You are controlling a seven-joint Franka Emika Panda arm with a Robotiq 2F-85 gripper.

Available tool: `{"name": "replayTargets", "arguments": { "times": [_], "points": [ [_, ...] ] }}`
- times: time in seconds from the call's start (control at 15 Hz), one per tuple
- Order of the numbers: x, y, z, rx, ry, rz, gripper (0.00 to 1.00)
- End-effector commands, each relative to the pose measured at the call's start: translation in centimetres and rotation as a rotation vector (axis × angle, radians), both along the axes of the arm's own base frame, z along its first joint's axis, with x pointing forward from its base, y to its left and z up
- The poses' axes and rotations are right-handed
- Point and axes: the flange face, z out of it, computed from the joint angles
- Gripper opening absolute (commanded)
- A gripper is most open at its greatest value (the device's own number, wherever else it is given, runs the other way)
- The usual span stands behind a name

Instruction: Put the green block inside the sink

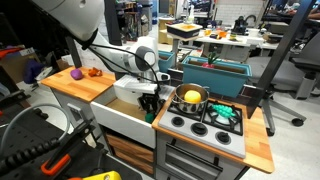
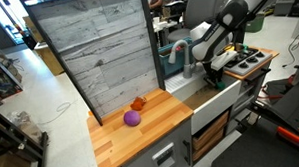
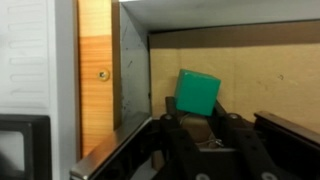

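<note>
I should open my gripper now: the green block (image 3: 198,92) is just above the sink's flat tan bottom, so the block would end up on that bottom.
The green block (image 3: 198,92) is a small bright green cube, seen best in the wrist view. It sits between my gripper's (image 3: 198,120) fingertips, just above the tan floor of the sink (image 3: 275,80). The gripper is shut on it. In both exterior views the gripper (image 1: 150,103) (image 2: 211,77) reaches down into the white sink (image 1: 122,118) (image 2: 215,111), and the block shows at the fingers.
A purple toy (image 1: 76,73) (image 2: 132,117) and an orange toy (image 1: 93,71) (image 2: 138,102) lie on the wooden counter beside the sink. On its other side is a toy stove with a pot (image 1: 192,97) and a light green toy (image 1: 222,113). A teal bin (image 1: 215,72) stands behind.
</note>
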Motion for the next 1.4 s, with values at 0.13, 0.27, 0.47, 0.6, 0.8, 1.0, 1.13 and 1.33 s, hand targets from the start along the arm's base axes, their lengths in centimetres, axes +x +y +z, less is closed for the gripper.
{"name": "replayTargets", "arguments": {
  "times": [0.13, 0.27, 0.47, 0.6, 0.8, 1.0, 1.13, 1.33],
  "points": [
    [0.4, -0.6, 0.7, -0.031, 0.000, 0.024, 0.10],
    [0.5, -0.5, 0.9, -0.033, 0.000, 0.026, 0.59],
    [0.9, 0.6, 1.3, -0.034, -0.007, 0.048, 0.73],
    [1.6, 2.2, 1.9, -0.031, -0.019, 0.064, 0.88],
    [3.0, 5.1, 3.6, 0.001, -0.054, 0.091, 1.00],
    [2.7, 8.4, 5.1, 0.028, -0.073, 0.141, 1.00],
    [1.9, 9.4, 5.6, 0.061, -0.094, 0.154, 1.00],
    [-0.5, 10.8, 6.1, 0.099, -0.120, 0.158, 1.00]
  ]
}}
